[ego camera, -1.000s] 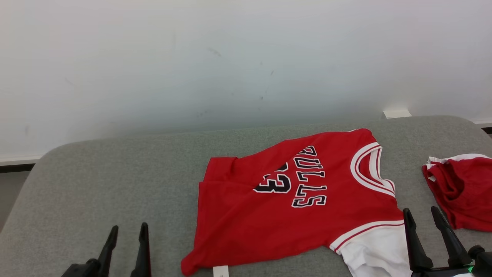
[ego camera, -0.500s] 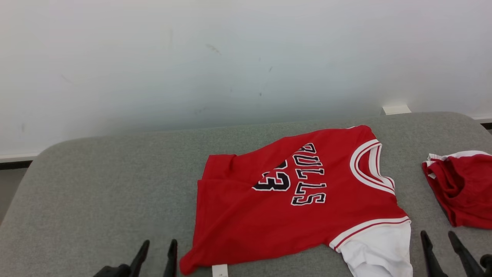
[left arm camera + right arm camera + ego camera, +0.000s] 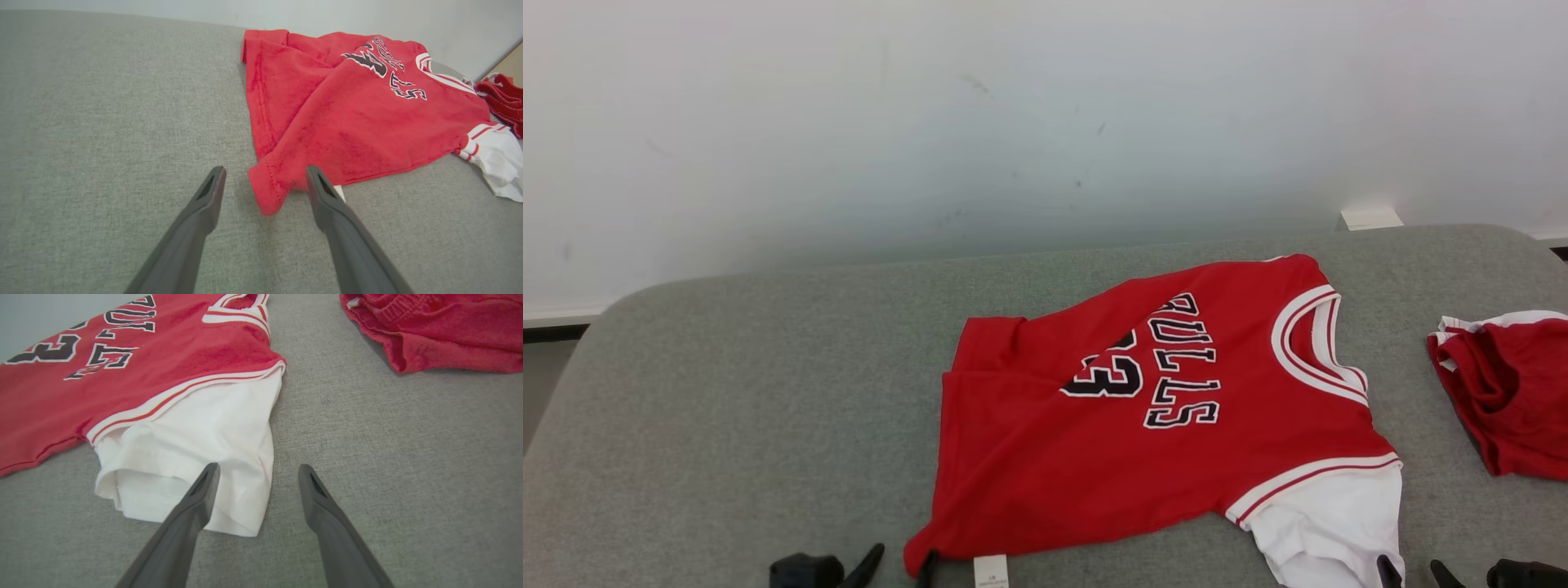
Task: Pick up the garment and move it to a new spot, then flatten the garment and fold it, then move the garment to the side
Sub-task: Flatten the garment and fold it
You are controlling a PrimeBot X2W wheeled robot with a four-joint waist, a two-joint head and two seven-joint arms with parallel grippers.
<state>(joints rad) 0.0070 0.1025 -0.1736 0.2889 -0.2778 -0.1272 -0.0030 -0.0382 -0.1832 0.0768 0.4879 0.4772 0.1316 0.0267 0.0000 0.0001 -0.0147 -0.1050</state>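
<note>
My left gripper will next grab the jersey by its hem corner beside the label, because the jersey's body is folded over itself on the cushion and needs to be spread out.
The garment is a red jersey with black lettering and a white sleeve, spread on the grey cushioned surface. My left gripper is open, its fingers straddling the jersey's near hem corner; in the head view the left gripper sits at the bottom edge beside that corner. My right gripper is open, its left finger over the edge of the white sleeve, its right finger above bare cushion. In the head view the right gripper peeks in at the bottom right.
A second crumpled red garment lies at the right edge, also seen as red cloth in the right wrist view. A white wall rises behind the cushion. A white label sticks out at the jersey's hem.
Both grippers have dropped toward the bottom of the head view. The left one has shifted right to the jersey's hem corner. The camera has tilted slightly.
</note>
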